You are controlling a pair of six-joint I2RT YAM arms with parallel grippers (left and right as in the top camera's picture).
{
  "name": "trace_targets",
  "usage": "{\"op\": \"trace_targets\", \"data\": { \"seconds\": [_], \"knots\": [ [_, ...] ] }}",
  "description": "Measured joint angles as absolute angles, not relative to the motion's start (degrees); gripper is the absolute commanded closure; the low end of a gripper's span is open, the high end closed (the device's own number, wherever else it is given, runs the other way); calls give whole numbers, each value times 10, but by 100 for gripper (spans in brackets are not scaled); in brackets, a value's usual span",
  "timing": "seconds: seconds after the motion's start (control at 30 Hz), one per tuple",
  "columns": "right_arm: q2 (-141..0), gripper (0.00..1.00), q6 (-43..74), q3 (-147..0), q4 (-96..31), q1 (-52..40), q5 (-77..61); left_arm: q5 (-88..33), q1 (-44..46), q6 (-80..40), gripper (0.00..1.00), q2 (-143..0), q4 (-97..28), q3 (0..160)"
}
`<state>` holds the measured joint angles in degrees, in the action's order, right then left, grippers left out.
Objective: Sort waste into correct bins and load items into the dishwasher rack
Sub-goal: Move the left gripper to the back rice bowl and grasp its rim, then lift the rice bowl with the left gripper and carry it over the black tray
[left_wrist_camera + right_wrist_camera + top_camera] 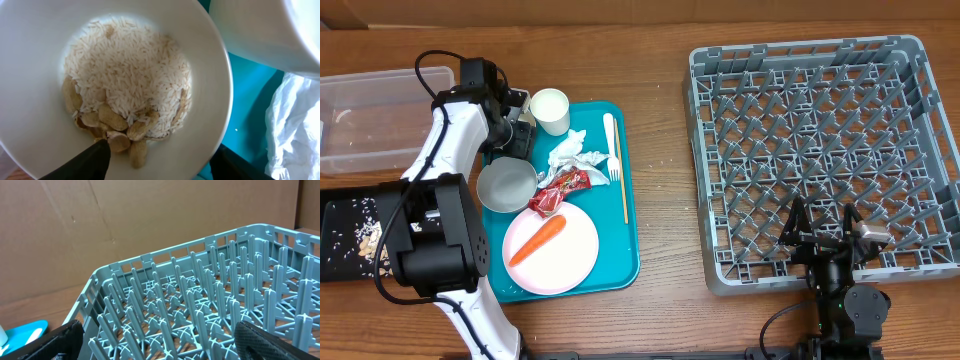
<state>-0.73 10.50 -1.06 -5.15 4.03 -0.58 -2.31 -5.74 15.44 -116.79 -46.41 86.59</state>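
Observation:
The white bowl's rim lies between my left gripper's fingers and a close now would catch the bowl, so it is time to close on the rim.
A white bowl [40, 75] of rice and nut scraps [127, 85] fills the left wrist view. My left gripper [165, 157] is open astride its near rim, one finger inside by the nuts and the other outside over the teal tray [250, 100]. From overhead the left gripper [517, 128] hides that bowl, beside the white cup [550, 108]. An empty bowl [507, 185], napkins [570, 155], red wrapper [560, 188], fork [611, 145] and a pink plate [570, 265] bearing the carrot [537, 240] lie on the tray. My right gripper [825, 235] hangs open and empty over the front of the rack [820, 100].
The clear tub [370, 115] stands at the back left. In front of it lies the black tray [335, 215] with scattered rice. A thin wooden stick [624, 190] lies beside the fork. In the right wrist view, the rack's pegs [210, 280] stand between my open fingers.

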Motion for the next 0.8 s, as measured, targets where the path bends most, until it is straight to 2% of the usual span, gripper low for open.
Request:
{"op": "trace_targets", "data": {
  "seconds": [0.37, 0.5, 0.6, 0.8],
  "knots": [
    [-7, 0, 105, -11, -52, 40, -6, -27, -57, 153, 64, -1168, -463, 860],
    [-7, 0, 105, -11, -51, 40, -6, -31, -56, 155, 80, -1168, -462, 859],
    [-7, 0, 105, -11, -52, 40, -6, -31, -56, 156, 86, -1168, -462, 859],
    [-7, 0, 105, -11, -52, 40, -6, -30, -56, 156, 89, -1168, -463, 859]
  ]
}}
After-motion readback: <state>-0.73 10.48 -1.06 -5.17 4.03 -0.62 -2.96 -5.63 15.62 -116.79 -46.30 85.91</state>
